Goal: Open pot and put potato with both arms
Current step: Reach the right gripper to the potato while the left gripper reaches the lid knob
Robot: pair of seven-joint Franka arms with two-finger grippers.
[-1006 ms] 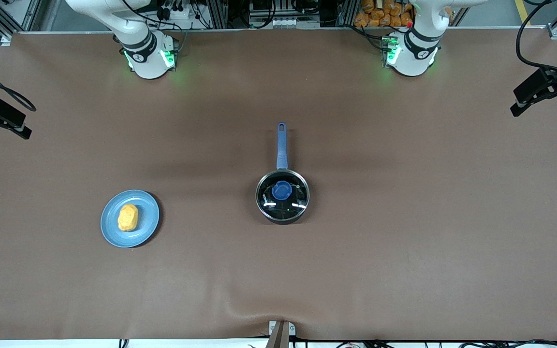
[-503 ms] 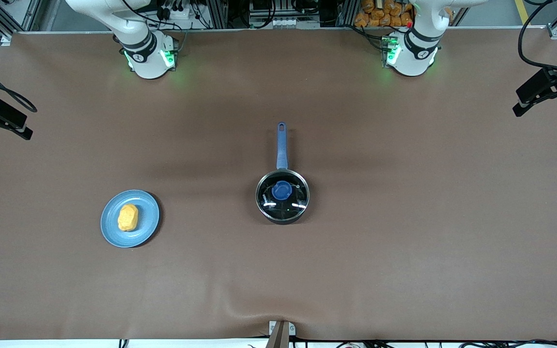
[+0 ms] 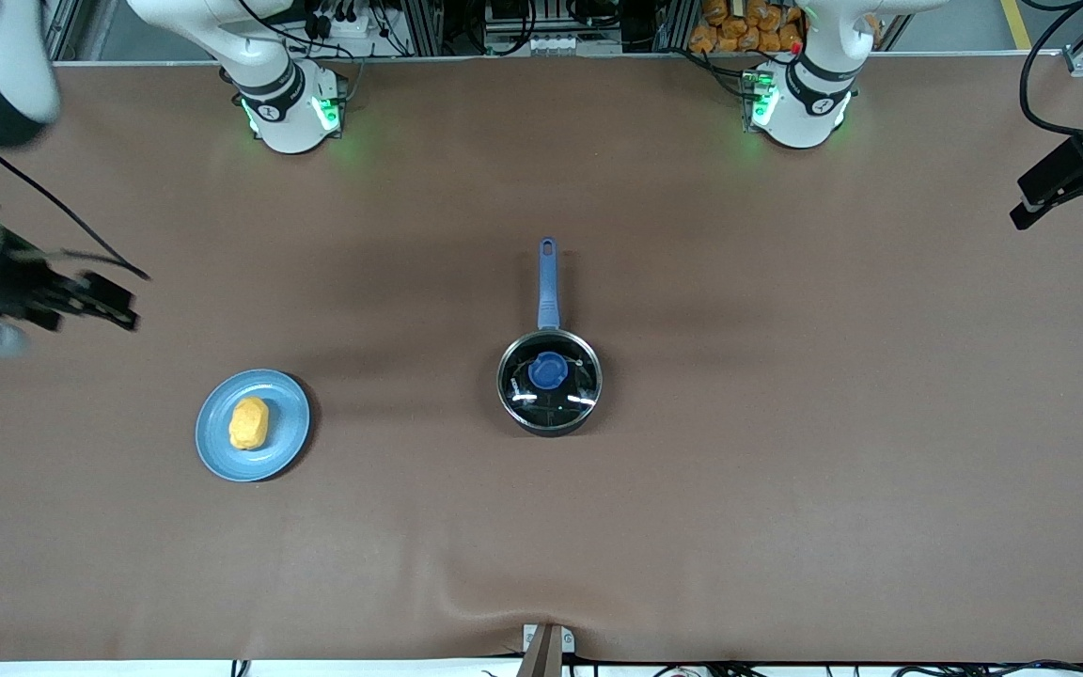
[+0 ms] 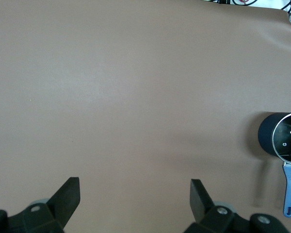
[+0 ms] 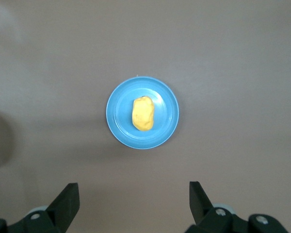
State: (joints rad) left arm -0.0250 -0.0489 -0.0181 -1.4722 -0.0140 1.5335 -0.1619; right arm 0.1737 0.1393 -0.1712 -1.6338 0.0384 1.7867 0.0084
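Observation:
I need to pick up the yellow potato by its long sides with my right gripper next, to fill the black pot.
The black pot stands mid-table with its blue handle pointing toward the robots' bases. A glass lid with a blue knob sits on it. The yellow potato lies on a light-blue plate toward the right arm's end. My right gripper is open and empty over bare table near that end. The right wrist view shows its open gripper, the potato and the plate. My left gripper is open and empty over its table end. The left wrist view shows its open gripper and the pot.
The brown table mat has a raised wrinkle at the edge nearest the front camera. Both arm bases stand along the edge farthest from that camera.
My right arm has swung in over the table toward the plate. My left gripper has shifted slightly. Pot, lid, potato and plate have not moved.

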